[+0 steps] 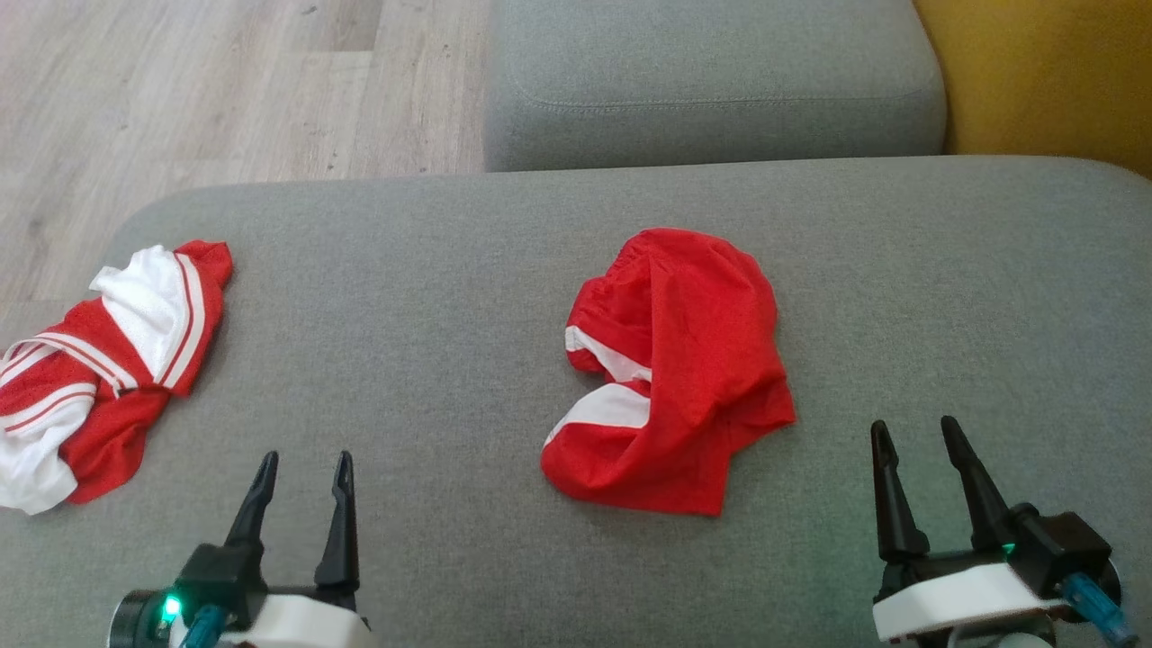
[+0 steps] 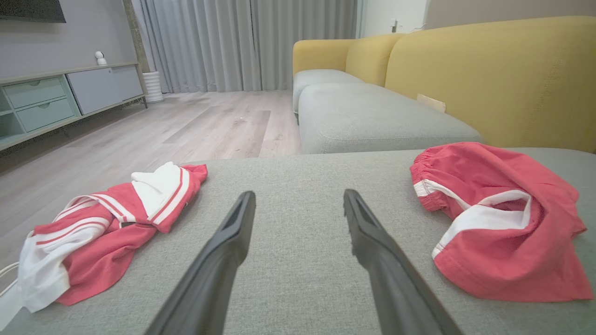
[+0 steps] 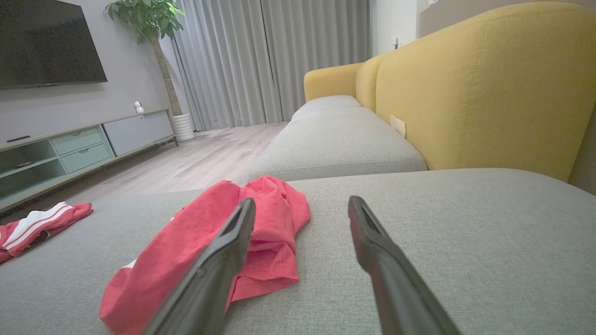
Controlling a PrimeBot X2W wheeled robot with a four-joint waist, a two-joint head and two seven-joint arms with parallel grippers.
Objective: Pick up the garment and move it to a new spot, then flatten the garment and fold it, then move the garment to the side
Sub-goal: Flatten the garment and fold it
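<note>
The red garment [image 1: 684, 369] needs to be picked up next, and my left gripper should take it by that gathered edge [image 1: 573, 330] puffed up off the cushion.
A crumpled red garment [image 1: 684, 369] with white side panels lies in the middle of the grey sofa seat [image 1: 432, 297]; it also lies at the right of the left wrist view as the garment [image 2: 503, 218] and ahead-left in the right wrist view as the garment [image 3: 223, 246]. My left gripper [image 1: 304, 468] hovers open at the lower left, well left of it, jaws empty [image 2: 298, 200]. My right gripper [image 1: 916, 432] hovers open at the lower right, just right of the garment's near corner, jaws empty [image 3: 300, 207].
A second red-and-white striped garment [image 1: 99, 360] lies bunched at the seat's left edge [image 2: 102, 228]. Another grey cushion [image 1: 711, 81] and the yellow backrest [image 1: 1044, 72] lie beyond. Wood floor [image 1: 180, 90] is to the left, with a TV cabinet [image 2: 56, 97] across the room.
</note>
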